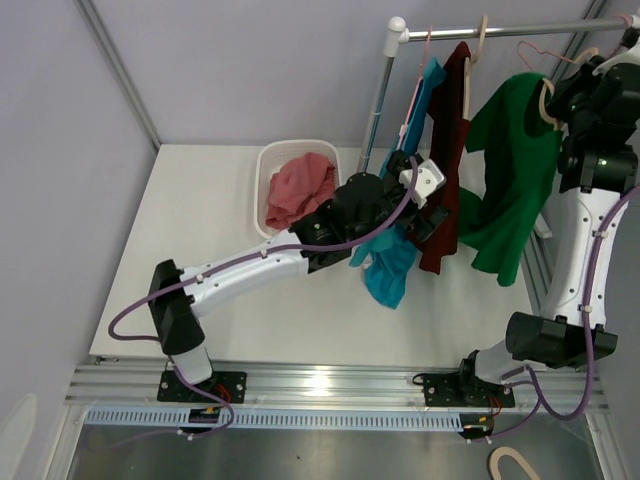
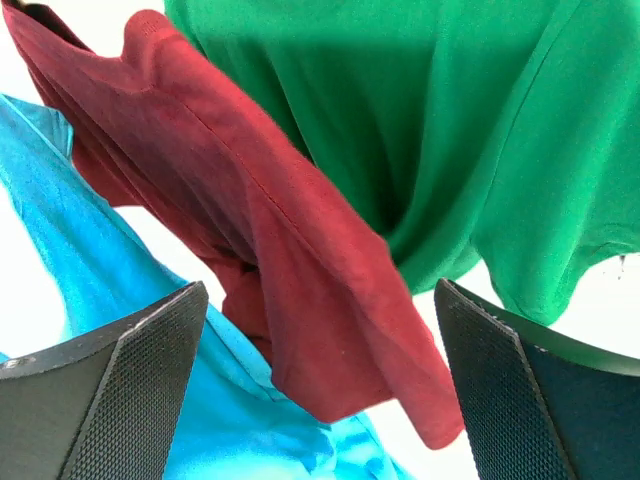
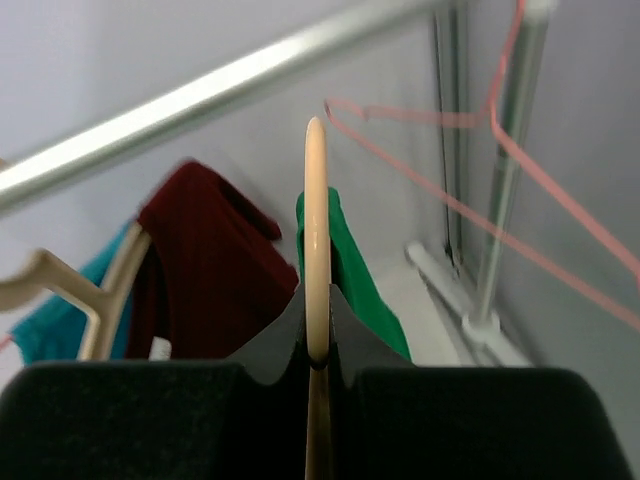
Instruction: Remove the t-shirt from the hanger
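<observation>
The robot's left gripper next needs to grab the green t-shirt (image 1: 515, 170) by its sleeve to pull it off the cream hanger.
A green t-shirt (image 1: 515, 170) hangs on a cream hanger (image 1: 548, 100) at the right end of the rail. My right gripper (image 1: 572, 95) is shut on that hanger; in the right wrist view the hanger (image 3: 316, 220) stands pinched between the jaws (image 3: 316, 300), with green cloth (image 3: 355, 285) behind it. My left gripper (image 1: 430, 195) is open at the hems of a maroon shirt (image 1: 450, 150) and a teal shirt (image 1: 390, 265). In the left wrist view the maroon hem (image 2: 300, 300) hangs between the spread fingers (image 2: 130, 390), untouched, with the green t-shirt (image 2: 450, 120) beyond and the teal shirt (image 2: 70, 260) at the left.
A white basket (image 1: 262, 165) holding pink-red cloth stands at the back centre of the table. The metal rail (image 1: 500, 30) with its upright pole (image 1: 378, 105) carries pink wire hangers (image 1: 550, 52). A spare hanger (image 1: 515, 465) lies below the front edge.
</observation>
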Tool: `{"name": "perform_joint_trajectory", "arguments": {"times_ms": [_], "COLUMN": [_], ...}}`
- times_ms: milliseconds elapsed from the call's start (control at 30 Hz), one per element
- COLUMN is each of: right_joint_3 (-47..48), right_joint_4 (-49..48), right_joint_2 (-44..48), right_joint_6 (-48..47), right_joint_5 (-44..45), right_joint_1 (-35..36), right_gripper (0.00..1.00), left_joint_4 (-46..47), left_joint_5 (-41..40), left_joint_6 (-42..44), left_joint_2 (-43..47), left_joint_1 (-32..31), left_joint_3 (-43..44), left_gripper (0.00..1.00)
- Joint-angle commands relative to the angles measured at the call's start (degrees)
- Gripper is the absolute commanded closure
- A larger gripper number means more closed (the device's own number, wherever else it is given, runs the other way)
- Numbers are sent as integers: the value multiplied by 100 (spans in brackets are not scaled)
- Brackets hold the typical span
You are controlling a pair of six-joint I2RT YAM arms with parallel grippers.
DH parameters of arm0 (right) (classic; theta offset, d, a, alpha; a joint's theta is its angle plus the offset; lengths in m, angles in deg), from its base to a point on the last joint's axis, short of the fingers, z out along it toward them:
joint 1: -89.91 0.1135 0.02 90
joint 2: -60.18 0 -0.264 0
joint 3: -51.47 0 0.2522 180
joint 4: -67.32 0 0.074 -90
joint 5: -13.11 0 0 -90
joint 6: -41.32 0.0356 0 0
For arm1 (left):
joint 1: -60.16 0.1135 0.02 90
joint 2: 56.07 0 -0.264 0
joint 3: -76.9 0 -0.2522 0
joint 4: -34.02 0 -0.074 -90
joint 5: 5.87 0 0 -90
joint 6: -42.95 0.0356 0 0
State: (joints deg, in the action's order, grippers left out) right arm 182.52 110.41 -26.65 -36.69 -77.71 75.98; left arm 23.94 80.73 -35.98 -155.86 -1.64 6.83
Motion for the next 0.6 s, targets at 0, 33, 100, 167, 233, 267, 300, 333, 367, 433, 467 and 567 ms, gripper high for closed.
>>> {"name": "perform_joint_trajectory", "arguments": {"times_ms": [0,33,100,167,233,267,300,333,367,433,467,567], "right_joint_3": [-338,-417,-514,-698,-726,-717,-682,-621,-472,-331,-269,-128], "right_joint_4": [178,275,548,732,951,1127,1233,1364,1609,1813,1988,2270], "right_joint_2": [508,587,824,991,1185,1299,1343,1361,1379,1440,1467,1633], "right_joint_6": [461,567,857,1024,1226,1262,1288,1332,1350,1411,1446,1613], "right_joint_5": [1167,1389,1715,1883,2075,2164,2243,2409,2428,2402,2307,2148], "right_joint_1": [390,548,637,690,716,751,760,761,778,778,778,813], "right_gripper": [100,100,100,100,100,100,100,100,100,100,100,100], "left_joint_4": [159,185,247,369,492,537,528,519,485,493,537,1045], "left_joint_5": [-187,-318,-407,-425,-364,-259,-223,-214,-257,-389,-433,-504], "left_joint_6": [175,228,308,299,282,316,360,422,553,685,790,1071], "left_joint_2": [564,653,976,1259,1681,1786,1953,1998,2033,2103,2112,2192], "left_joint_1": [-209,-331,-498,-613,-780,-833,-955,-1026,-1105,-1377,-1448,-1712], "left_joint_3": [-228,-299,-605,-939,-1413,-1511,-1660,-1758,-1793,-1986,-2031,-2443], "left_gripper": [0,0,0,0,0,0,1,0,1,1,1,1]}}
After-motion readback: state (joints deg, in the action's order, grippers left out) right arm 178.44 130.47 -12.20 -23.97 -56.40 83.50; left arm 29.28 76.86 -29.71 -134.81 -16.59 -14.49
